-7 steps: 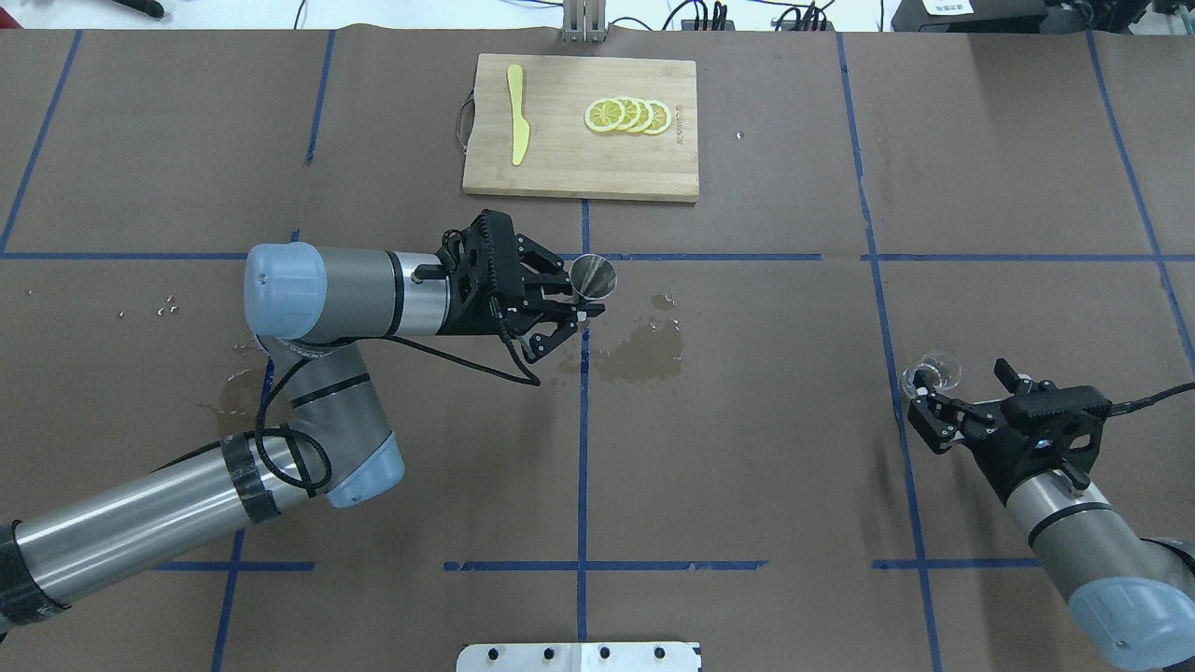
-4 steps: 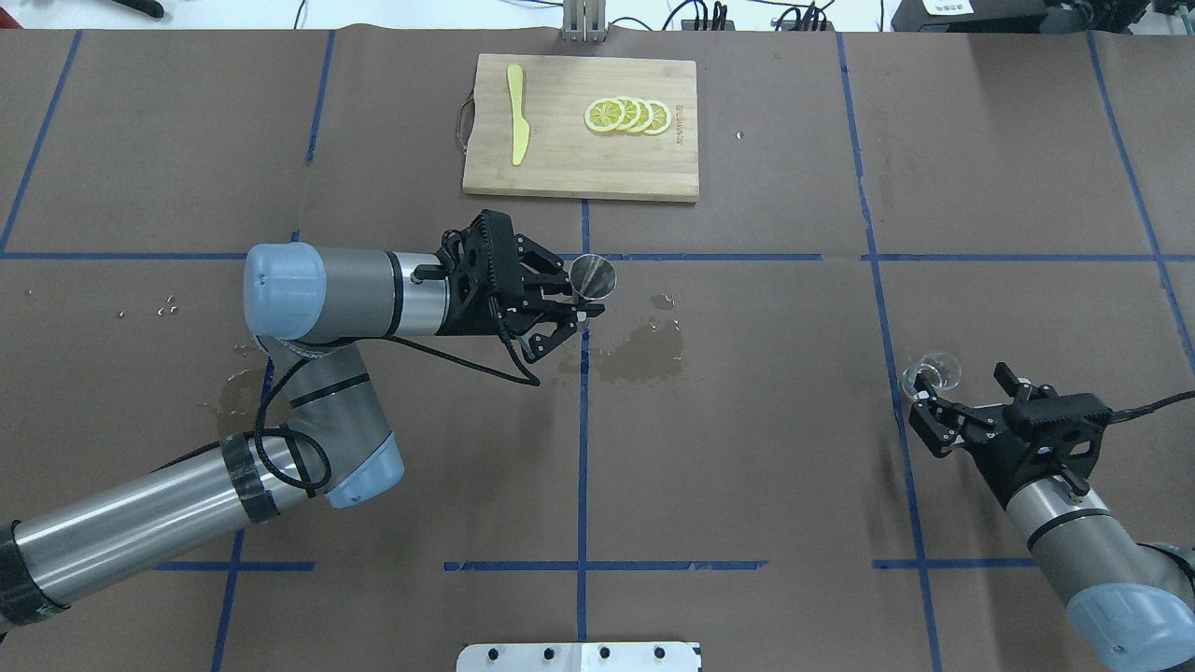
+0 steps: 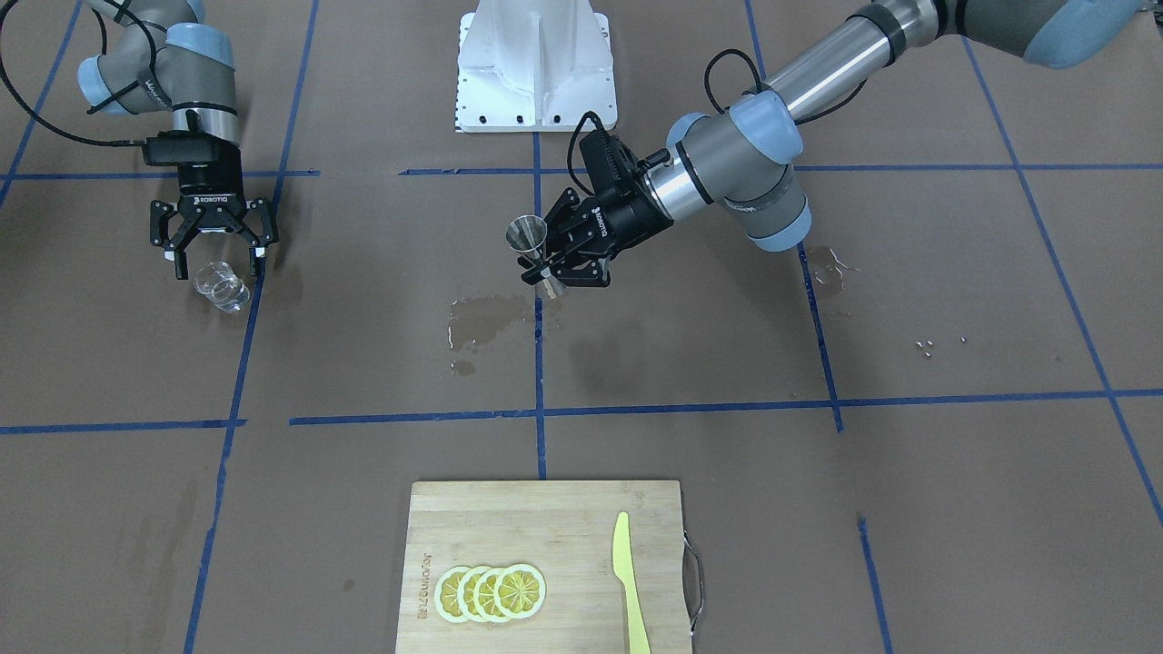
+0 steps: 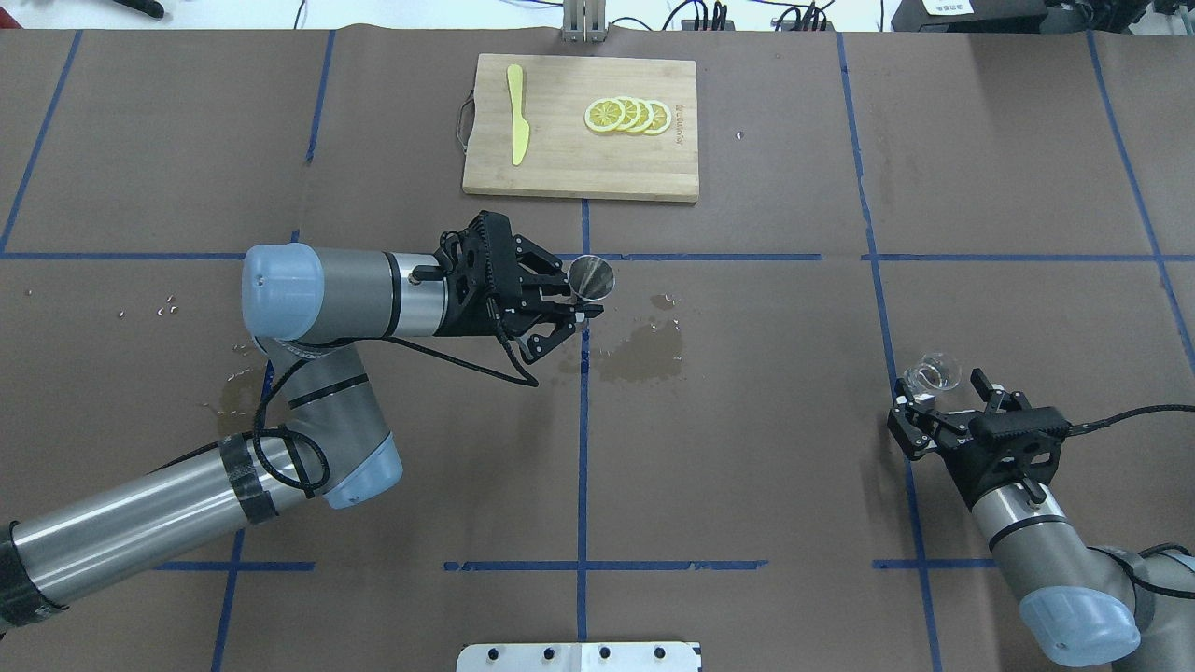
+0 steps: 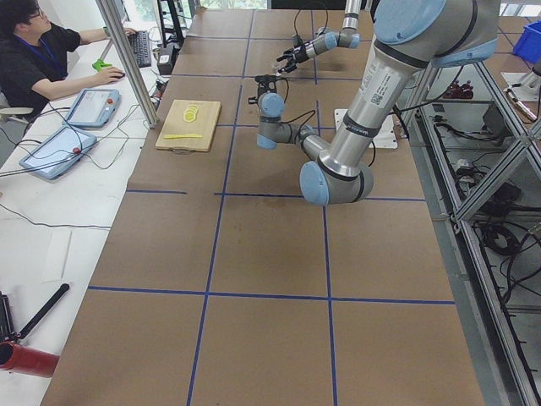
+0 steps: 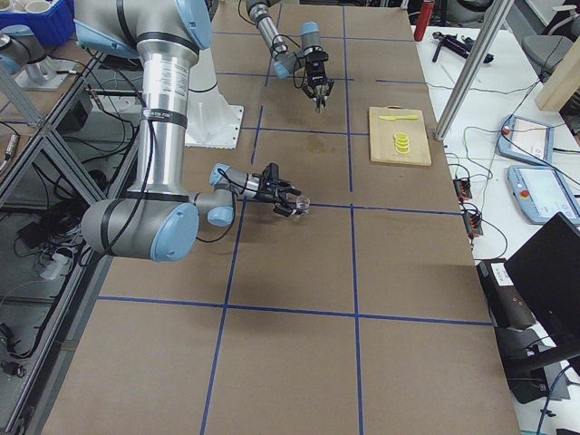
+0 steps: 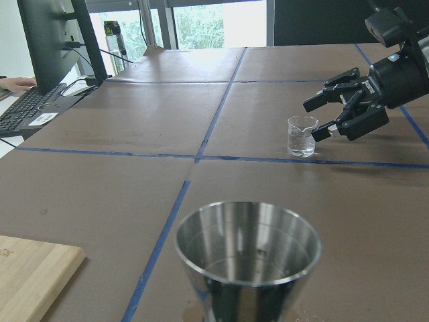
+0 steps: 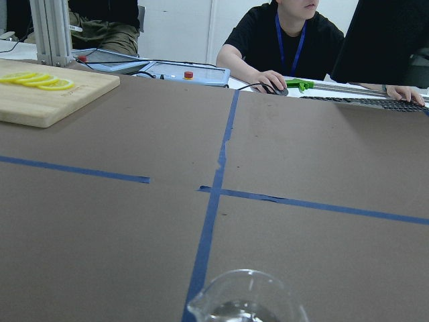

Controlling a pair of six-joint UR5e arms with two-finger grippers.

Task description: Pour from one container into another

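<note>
I will next grab the clear glass cup (image 3: 213, 277) (image 8: 248, 295) with my right gripper by its sides, to pour from one container into the other.
My left gripper (image 4: 581, 301) is shut on the waist of the silvery steel jigger (image 4: 593, 277), holding it upright above the table's middle; its open top cone (image 7: 247, 251) fills the left wrist view. The clear glass cup (image 4: 932, 373) stands on the table at the right, with some clear liquid in it. My right gripper (image 4: 941, 399) is open just behind the cup, whose body lies beyond the fingertips, untouched. In the front view the cup (image 3: 223, 286) sits just below that gripper (image 3: 216, 270). The cup's rim (image 8: 244, 298) shows at the bottom of the right wrist view.
A wet stain (image 4: 644, 350) darkens the brown paper right of the jigger. At the far middle lies a wooden cutting board (image 4: 569, 173) with lemon slices (image 4: 627, 116) and a yellow knife (image 4: 516, 112). An operator (image 8: 288, 40) sits beyond the table's far edge.
My right gripper has moved down beside the glass cup, leaving the cup standing. The left arm and jigger have stayed put.
</note>
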